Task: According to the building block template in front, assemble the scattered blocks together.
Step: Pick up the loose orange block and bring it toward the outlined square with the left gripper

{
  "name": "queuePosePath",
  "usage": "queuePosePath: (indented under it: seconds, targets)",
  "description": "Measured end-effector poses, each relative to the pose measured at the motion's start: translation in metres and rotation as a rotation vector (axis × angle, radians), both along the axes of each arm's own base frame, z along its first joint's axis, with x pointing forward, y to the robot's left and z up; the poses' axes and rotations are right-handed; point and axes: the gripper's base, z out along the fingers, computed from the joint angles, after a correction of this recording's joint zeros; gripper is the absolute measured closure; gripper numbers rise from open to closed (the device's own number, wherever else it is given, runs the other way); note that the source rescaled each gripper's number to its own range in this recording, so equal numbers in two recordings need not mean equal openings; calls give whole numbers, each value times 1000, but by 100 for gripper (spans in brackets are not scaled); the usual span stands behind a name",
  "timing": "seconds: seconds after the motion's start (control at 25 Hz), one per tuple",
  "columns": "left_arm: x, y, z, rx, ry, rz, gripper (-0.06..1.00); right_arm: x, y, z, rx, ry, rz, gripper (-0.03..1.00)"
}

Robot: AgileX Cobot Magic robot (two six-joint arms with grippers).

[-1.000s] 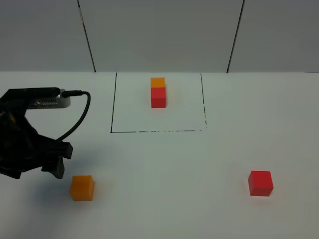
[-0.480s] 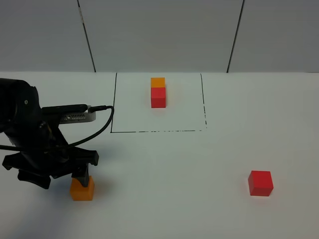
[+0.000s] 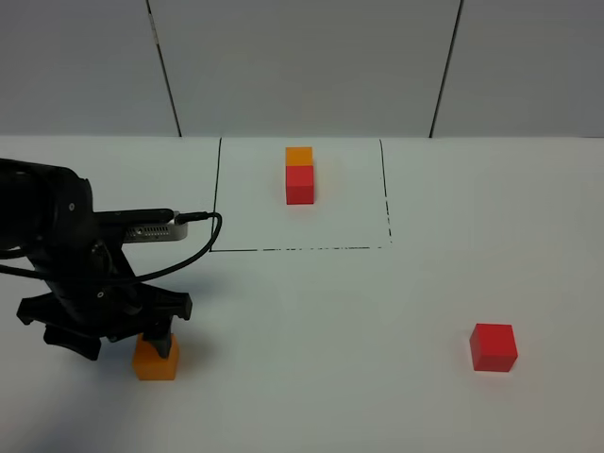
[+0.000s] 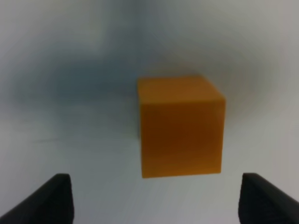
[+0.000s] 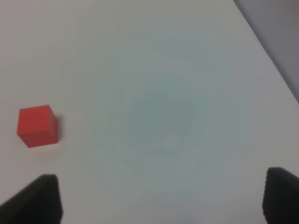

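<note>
To assemble the blocks like the template [image 3: 300,175], my left gripper will next grab the scattered orange cube [image 3: 156,362] by its opposite sides.
The building block template [image 3: 300,175], an orange cube behind a red one, stands inside the black drawn square [image 3: 215,198] at the back. One scattered block, the orange cube [image 3: 156,362] [image 4: 180,126], lies at the front left. My left gripper [image 3: 142,340] [image 4: 159,200] is low over it and open. Its fingertips [image 4: 53,198] stand wide on either side, just short of the cube, and do not touch it. The other scattered block, the red cube [image 3: 494,346] [image 5: 37,126], lies at the front right. My right gripper [image 5: 163,205] is open and empty, well away from the red cube.
The white table [image 3: 330,311] ends at a grey panelled wall [image 3: 302,66] behind. The left arm's black body and cable [image 3: 179,247] stretch over the front left. In the right wrist view the table edge [image 5: 268,51] runs close by.
The left arm has swung right and down from the table's left edge. Its open gripper now hangs over the orange cube. Both cubes lie where they were.
</note>
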Motion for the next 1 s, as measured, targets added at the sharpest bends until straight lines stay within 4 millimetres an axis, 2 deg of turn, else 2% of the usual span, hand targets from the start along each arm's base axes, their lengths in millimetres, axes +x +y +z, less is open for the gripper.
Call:
queuePosePath:
  seconds: [0.72,1.0]
  targets:
    - [9,-8,-41,-19,52,35,34,0,0,0,0,0,0,24]
    - [7,-26,-54,-13,44,-22,34,0,0,0,1,0,0,24]
